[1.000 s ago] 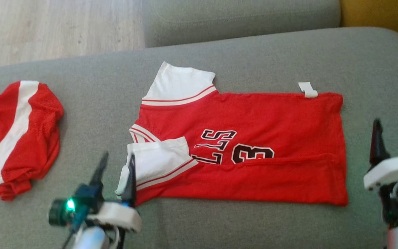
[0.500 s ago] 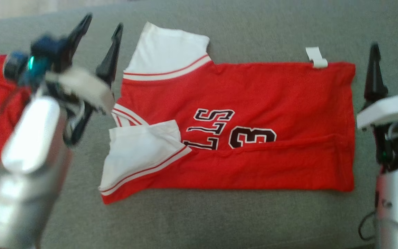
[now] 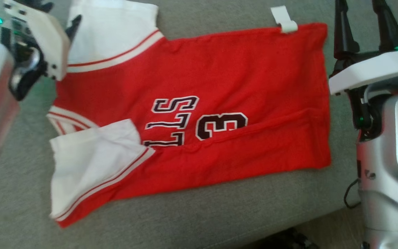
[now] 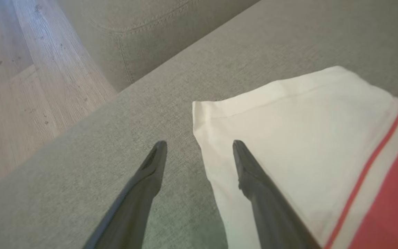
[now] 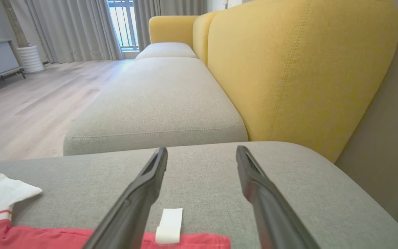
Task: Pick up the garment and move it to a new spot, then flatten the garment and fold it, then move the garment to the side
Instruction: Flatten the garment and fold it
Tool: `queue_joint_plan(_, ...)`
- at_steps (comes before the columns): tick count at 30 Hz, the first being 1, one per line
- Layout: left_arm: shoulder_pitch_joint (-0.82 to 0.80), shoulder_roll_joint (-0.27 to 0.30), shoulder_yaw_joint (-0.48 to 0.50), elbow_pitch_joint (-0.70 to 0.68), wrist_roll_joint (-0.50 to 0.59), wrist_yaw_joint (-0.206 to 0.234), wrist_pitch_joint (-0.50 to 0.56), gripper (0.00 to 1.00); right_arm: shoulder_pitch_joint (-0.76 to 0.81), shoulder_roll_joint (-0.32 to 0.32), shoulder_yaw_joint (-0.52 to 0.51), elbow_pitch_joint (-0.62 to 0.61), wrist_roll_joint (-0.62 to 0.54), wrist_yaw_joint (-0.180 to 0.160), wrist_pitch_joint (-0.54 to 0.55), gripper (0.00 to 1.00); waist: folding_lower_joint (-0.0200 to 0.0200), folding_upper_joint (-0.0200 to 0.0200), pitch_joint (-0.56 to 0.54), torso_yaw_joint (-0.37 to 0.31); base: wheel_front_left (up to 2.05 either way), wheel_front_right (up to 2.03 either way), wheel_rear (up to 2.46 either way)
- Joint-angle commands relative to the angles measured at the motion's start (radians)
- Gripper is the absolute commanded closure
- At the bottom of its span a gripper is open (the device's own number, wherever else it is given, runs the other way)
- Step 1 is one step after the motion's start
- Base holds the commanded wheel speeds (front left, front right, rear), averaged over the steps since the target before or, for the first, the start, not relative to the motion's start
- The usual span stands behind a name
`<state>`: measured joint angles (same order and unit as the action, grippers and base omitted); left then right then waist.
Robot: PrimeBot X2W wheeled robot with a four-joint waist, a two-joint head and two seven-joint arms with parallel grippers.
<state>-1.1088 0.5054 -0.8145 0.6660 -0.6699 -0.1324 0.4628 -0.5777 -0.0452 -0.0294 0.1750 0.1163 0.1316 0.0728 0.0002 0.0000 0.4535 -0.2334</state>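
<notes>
My left gripper pinches the garment by the sleeve's open edge (image 4: pixel 209 166) next, since the white sleeve lies flat on the cushion.
The garment (image 3: pixel 219 76) is a red jersey with white sleeves and black lettering. It lies flat on the grey sofa cushion (image 3: pixel 192 221) with its near long edge folded over. My left gripper (image 3: pixel 60 12) hangs open over the far white sleeve (image 3: pixel 112 31). In the left wrist view, the left gripper (image 4: pixel 199 145) has one finger above the sleeve (image 4: pixel 288 131) and the other over bare cushion. My right gripper (image 3: pixel 361 14) is open beside the garment's far hem corner, by a white tag (image 3: pixel 283 19). In the right wrist view, the right gripper (image 5: pixel 201 151) holds nothing, and the tag (image 5: pixel 169 224) lies between its fingers.
The cushion's front edge drops to the floor (image 3: pixel 323 228) at the lower right. Wood floor (image 4: pixel 29 86) lies beyond the cushion's far side. A second grey cushion (image 5: pixel 157 103) and a yellow backrest (image 5: pixel 288 69) stand ahead of the right gripper.
The head camera has tilted down and closer, so a second red garment at the left has left the frame. My left gripper went from the near sleeve to the far sleeve. The right gripper advanced to the far hem corner.
</notes>
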Motion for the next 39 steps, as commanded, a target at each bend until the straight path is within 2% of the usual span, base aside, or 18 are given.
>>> queue_joint_plan(1, -0.066, 0.048, 0.021, -0.007, -0.01, 0.002, 0.0, 0.0, -0.029, -0.005, 0.024, -0.033, 0.008, -0.001, -0.012, 0.0, -0.0002, 0.0, 0.049, -0.05, 0.0, 0.0, 0.0)
queue_joint_plan(8, -0.131, 0.076, -0.055, 0.074, -0.067, 0.002, -0.004, 0.0, -0.035, -0.005, 0.031, -0.026, 0.016, -0.001, -0.028, 0.0, -0.0002, 0.0, 0.082, -0.09, 0.0, 0.0, 0.0)
queue_joint_plan(14, -0.148, 0.078, -0.123, 0.088, -0.158, 0.002, 0.041, 0.0, -0.033, -0.005, 0.014, -0.017, 0.013, -0.001, -0.031, 0.0, -0.0002, 0.0, 0.089, -0.095, 0.0, 0.0, 0.0)
queue_joint_plan(15, -0.149, 0.078, -0.135, 0.084, -0.176, 0.002, 0.051, 0.58, -0.034, -0.005, 0.01, -0.015, 0.011, -0.001, -0.031, 0.0, -0.0002, 0.0, 0.089, -0.093, 0.0, 0.0, 0.0)
queue_joint_plan(16, -0.149, 0.079, -0.147, 0.078, -0.194, 0.002, 0.06, 1.0, -0.036, -0.005, 0.007, -0.013, 0.008, -0.001, -0.03, 0.0, -0.0002, 0.0, 0.089, -0.091, 0.0, 0.0, 0.0)
queue_joint_plan(21, -0.156, 0.074, -0.186, 0.065, -0.254, 0.002, 0.006, 1.0, -0.043, -0.005, -0.01, 0.007, -0.029, -0.001, -0.019, 0.0, -0.0002, 0.0, 0.067, -0.062, 0.0, 0.0, 0.0)
queue_joint_plan(26, -0.163, 0.052, -0.2, 0.057, -0.249, 0.002, -0.141, 1.0, -0.046, -0.008, -0.014, 0.033, -0.069, -0.001, 0.004, 0.0, -0.0002, 0.0, 0.024, -0.022, 0.0, 0.0, 0.0)
queue_joint_plan(30, -0.161, 0.024, -0.206, 0.052, -0.218, 0.002, -0.273, 1.0, -0.043, -0.049, -0.008, 0.074, -0.079, -0.001, 0.036, 0.0, -0.0002, 0.0, -0.02, 0.022, 0.0, 0.0, 0.0)
queue_joint_plan(39, -0.084, -0.009, -0.223, -0.045, -0.177, 0.03, -0.428, 1.0, -0.029, -0.154, -0.005, 0.207, -0.049, -0.001, 0.106, 0.0, -0.0002, 0.0, -0.09, 0.116, 0.0, 0.0, 0.0)
